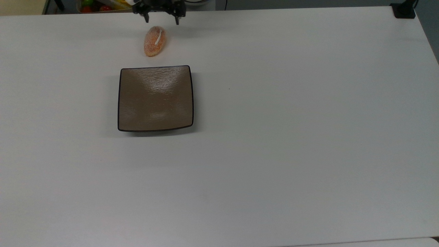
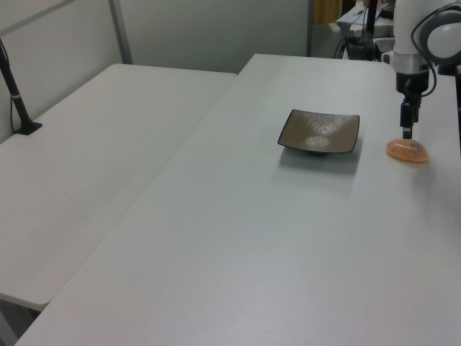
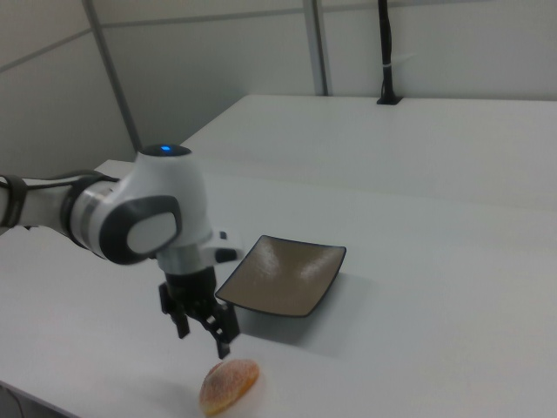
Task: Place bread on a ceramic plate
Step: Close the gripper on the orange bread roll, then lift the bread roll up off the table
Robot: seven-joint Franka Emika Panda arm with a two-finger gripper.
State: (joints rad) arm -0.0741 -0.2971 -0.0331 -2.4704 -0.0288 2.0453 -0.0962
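Observation:
Next, my gripper grabs the bread across its middle (image 2: 406,143) to place the bread on the square ceramic plate (image 2: 319,131).
The bread (image 1: 155,41), a small orange-tan loaf with a white stripe, lies on the white table just beyond the plate's far edge in the top view. The square brown ceramic plate (image 1: 155,98) holds nothing. My gripper (image 1: 162,20) hangs open some way above the bread's far end, both fingers still clear of it. In the left view the gripper (image 2: 407,131) stands right over the bread (image 2: 408,151), to the right of the plate (image 2: 319,131). In the right view the gripper (image 3: 203,338) hovers a little above the bread (image 3: 230,386), near the plate (image 3: 283,274).
A bin of coloured fruit (image 1: 103,5) sits beyond the table's far edge in the top view. A black clamp base (image 1: 404,10) marks the top view's right corner. A second white table (image 2: 86,144) with a black post (image 2: 18,101) adjoins at the left view's left.

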